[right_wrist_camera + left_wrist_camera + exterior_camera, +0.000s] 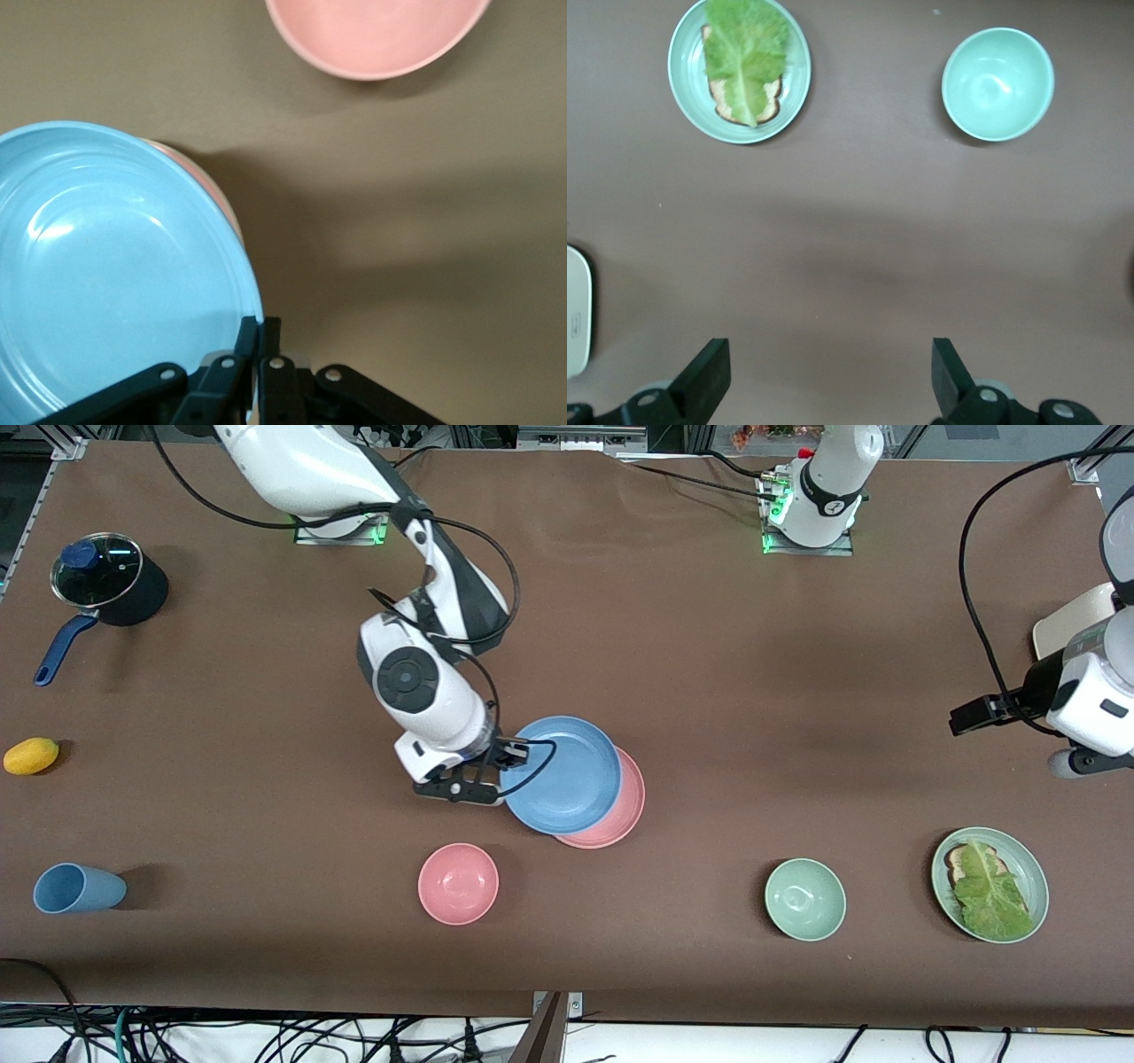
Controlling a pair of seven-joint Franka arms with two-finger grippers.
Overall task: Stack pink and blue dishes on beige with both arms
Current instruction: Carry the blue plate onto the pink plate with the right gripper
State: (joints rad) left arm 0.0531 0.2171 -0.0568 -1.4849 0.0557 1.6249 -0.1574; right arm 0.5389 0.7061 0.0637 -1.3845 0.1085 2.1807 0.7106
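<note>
The pink rim sticks out far beyond the sky-blue plate. I should move that plate about 3 cm across to center it over the pink plate and lower it about 7 cm before I open my right gripper.
My right gripper (511,760) (259,329) is shut on the rim of the sky-blue plate (563,775) (115,266). That plate covers most of the salmon-pink plate (623,817) (221,190), which lies on the table mid-way along it. The pink plate shows only as a crescent on the side nearer the front camera. I cannot tell whether the two plates touch. My left gripper (828,359) hangs open over bare table at the left arm's end, with nothing between its fingers. No beige plate is in view.
A pink bowl (458,883) (376,35) sits nearer the camera than the plates. A green bowl (804,899) (998,83) and a green plate with toast and lettuce (1028,868) (687,88) sit at the left arm's end. A cream cutting board (1067,624) (574,310), blue cup (75,888), lemon (31,755) and lidded pot (106,580) also stand about.
</note>
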